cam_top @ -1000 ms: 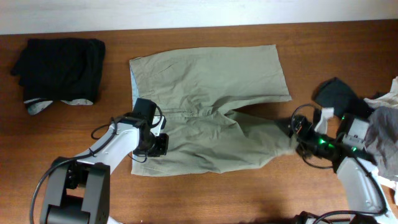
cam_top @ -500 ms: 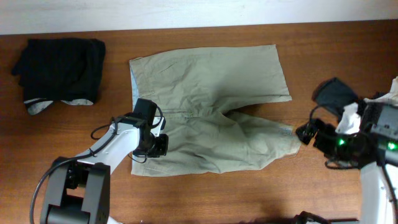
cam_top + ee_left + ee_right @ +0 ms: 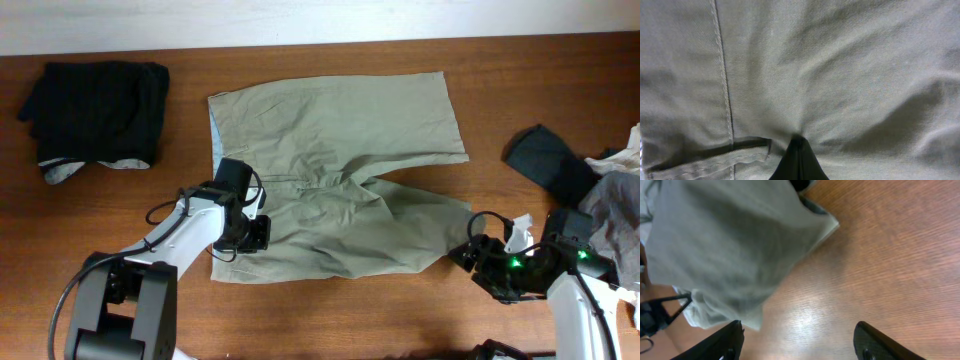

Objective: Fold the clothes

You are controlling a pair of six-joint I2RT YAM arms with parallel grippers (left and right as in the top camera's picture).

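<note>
The near leg needs to be pulled out flat and straight for folding. My right gripper should next grab the shorts' near leg by its hem (image 3: 820, 236).
The pale khaki-olive shorts (image 3: 340, 170) lie spread flat mid-table, waistband to the left and legs to the right. My left gripper (image 3: 246, 232) rests on the near left part by the waistband. In the left wrist view its fingers (image 3: 798, 150) are shut together, pinching a pucker of the shorts' fabric (image 3: 840, 75) beside a seam. My right gripper (image 3: 468, 254) is open and empty just off the near leg's hem. In the right wrist view its jaws (image 3: 799, 330) spread wide over bare wood, with the shorts' leg (image 3: 725, 245) at upper left.
A black garment (image 3: 98, 105) lies folded at the back left with a grey-white piece (image 3: 62, 172) under its near edge. A dark teal garment (image 3: 545, 158) and grey-white clothes (image 3: 620, 215) are piled at the right edge. The wooden table (image 3: 400, 310) shows bare along the front.
My right gripper has left the near leg's hem, pulled off to the right, then come back lower and nearer the front edge, open. The left arm has not moved.
</note>
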